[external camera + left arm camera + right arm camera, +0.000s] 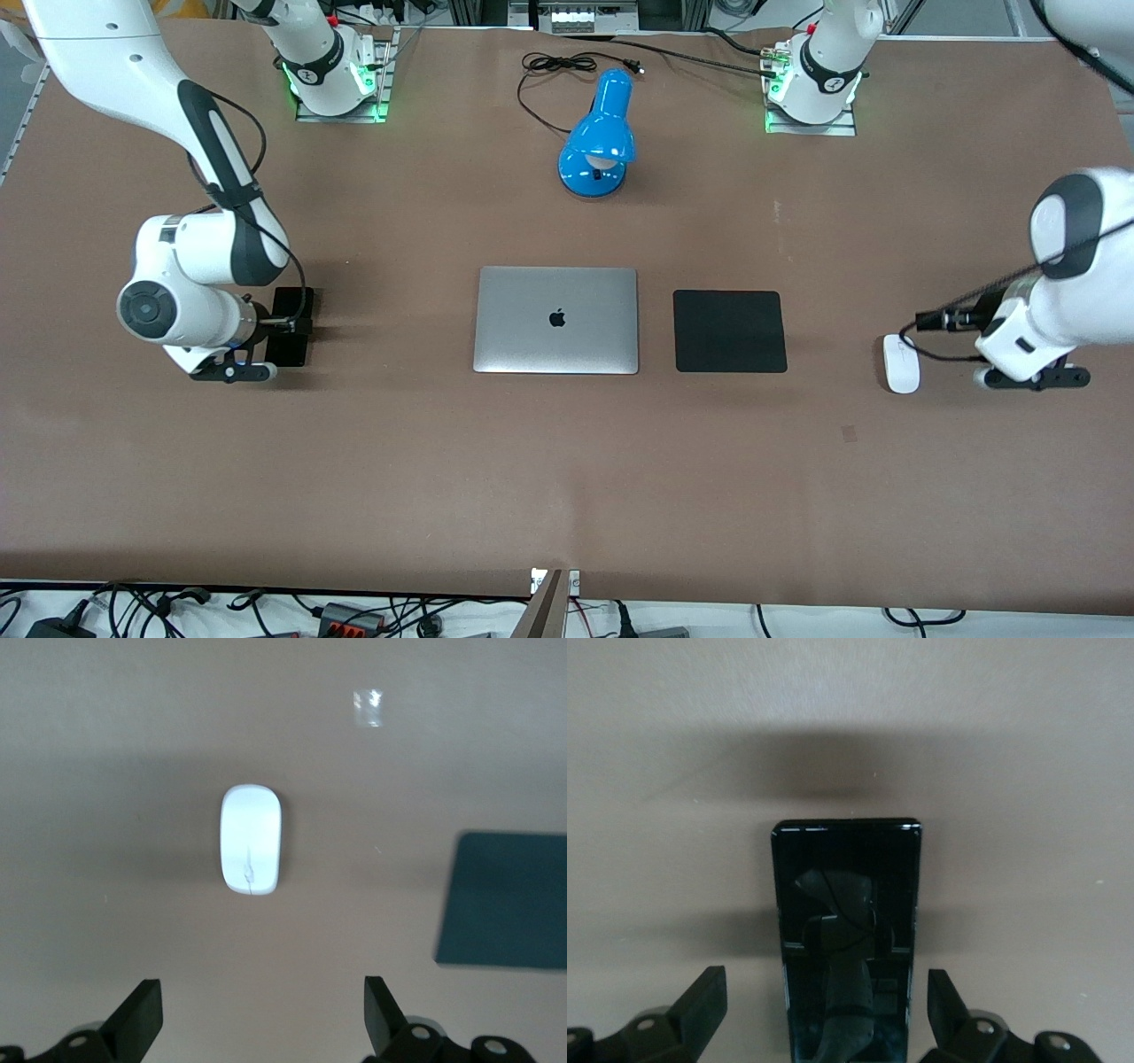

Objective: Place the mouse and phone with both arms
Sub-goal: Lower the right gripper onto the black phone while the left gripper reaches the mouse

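Note:
My left gripper is to grip the mouse by its long sides next, to place it on the black mouse pad [729, 330] [502, 899].
The white oval mouse [902, 364] lies on the brown table toward the left arm's end; it also shows in the left wrist view [252, 851]. My left gripper [263, 1010] is open and empty, high over bare table beside the mouse, with the mouse ahead of its fingertips and not between them. The black phone [297, 306] lies flat toward the right arm's end; it also shows in the right wrist view [846, 930]. My right gripper [827, 1001] is open, low over the phone, one finger on each side of its long edges without touching.
A closed silver laptop [555, 320] lies mid-table with a square black mouse pad [729, 330] beside it, between laptop and mouse. A blue desk lamp [598, 142] with a black cord [567, 66] stands nearer the arm bases.

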Controlling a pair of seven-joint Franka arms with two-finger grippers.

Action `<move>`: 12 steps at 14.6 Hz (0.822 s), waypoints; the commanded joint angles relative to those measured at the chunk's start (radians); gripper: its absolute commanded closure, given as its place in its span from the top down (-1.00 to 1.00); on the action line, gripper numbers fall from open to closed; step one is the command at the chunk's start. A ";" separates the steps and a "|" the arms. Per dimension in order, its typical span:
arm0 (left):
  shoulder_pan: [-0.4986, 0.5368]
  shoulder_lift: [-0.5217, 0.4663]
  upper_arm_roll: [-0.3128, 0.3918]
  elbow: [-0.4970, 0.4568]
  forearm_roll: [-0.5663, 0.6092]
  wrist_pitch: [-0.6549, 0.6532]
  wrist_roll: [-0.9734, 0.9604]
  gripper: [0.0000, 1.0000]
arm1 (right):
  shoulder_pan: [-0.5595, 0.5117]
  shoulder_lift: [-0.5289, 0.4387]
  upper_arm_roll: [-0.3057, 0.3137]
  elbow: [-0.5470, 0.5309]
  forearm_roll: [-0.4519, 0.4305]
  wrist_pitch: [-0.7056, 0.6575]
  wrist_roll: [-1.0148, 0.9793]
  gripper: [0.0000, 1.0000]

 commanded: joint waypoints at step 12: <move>0.071 0.086 -0.012 -0.394 0.021 0.761 0.164 1.00 | -0.017 -0.029 -0.009 -0.111 -0.026 0.096 0.051 1.00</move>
